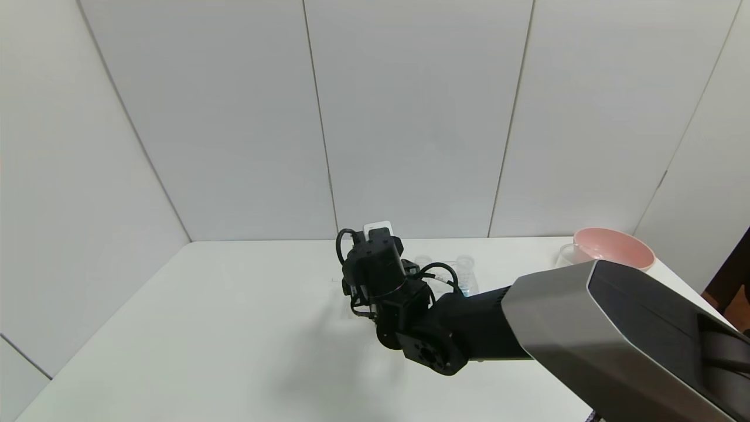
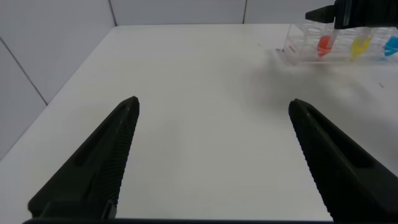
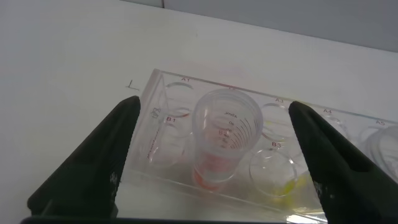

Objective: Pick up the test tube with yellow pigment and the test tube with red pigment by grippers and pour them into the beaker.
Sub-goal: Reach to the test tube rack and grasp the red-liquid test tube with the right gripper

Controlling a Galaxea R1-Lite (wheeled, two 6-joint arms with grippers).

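My right gripper grabs the red tube by its upper end, just under the tube's rim (image 3: 226,130) next, since the rack (image 3: 155,134) encloses the red tube's lower half.
The test tube with red pigment (image 3: 224,137) stands upright in a clear rack (image 3: 155,134). My right gripper (image 3: 212,106) is open, with one finger on each side of this tube and not touching it. Yellow pigment (image 3: 291,183) shows through the rack beside it. In the left wrist view the red tube (image 2: 323,43) and the yellow tube (image 2: 359,45) stand in the rack far off, under my right gripper. My left gripper (image 2: 212,102) is open and empty above bare table. In the head view my right gripper (image 1: 375,258) covers the rack's left end. The beaker (image 1: 567,253) stands at the far right.
A tube with blue liquid (image 2: 390,45) stands in the rack beside the yellow one. A pink bowl (image 1: 612,246) sits at the table's far right corner next to the beaker. White walls close the table's back and left sides.
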